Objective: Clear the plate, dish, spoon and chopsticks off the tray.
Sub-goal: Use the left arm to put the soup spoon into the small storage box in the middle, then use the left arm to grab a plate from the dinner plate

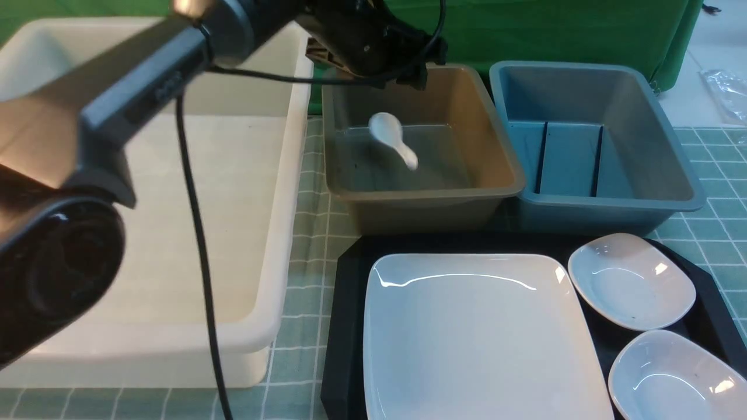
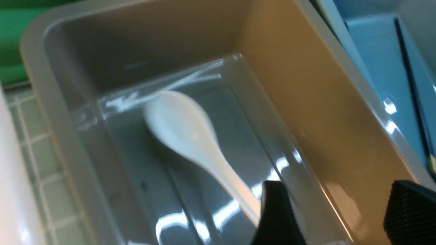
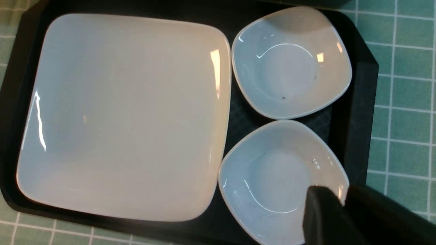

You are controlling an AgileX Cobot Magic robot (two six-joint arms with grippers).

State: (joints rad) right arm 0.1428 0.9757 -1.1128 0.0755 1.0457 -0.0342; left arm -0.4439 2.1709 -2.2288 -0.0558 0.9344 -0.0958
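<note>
The small dishes crowd one edge of the plate [image 1: 473, 332], so my left gripper next needs to grab the plate's rim on the side away from them. Then it can clear the plate off the tray.
The white plate [image 1: 473, 332] lies on the black tray [image 1: 350, 280], with two small white dishes [image 1: 630, 280] [image 1: 671, 376] to its right. The white spoon [image 1: 392, 139] is inside the brown bin [image 1: 426, 195]. My left gripper [image 2: 337, 190] hangs open and empty over that bin, just above the spoon's handle [image 2: 238, 190]. My right gripper [image 3: 342, 195] is out of the front view. It is nearly closed and empty, high above the near dish [image 3: 272, 180], which rests on the tray [image 3: 357, 102]. Two thin black sticks [image 1: 543, 157], apparently the chopsticks, lie in the blue bin [image 1: 671, 163].
A large white bin [image 1: 204, 204] stands at the left, under my left arm [image 1: 146, 87] and its cable. The brown and blue bins stand side by side behind the tray. A green checked cloth [image 1: 718, 175] covers the table and a green backdrop hangs behind.
</note>
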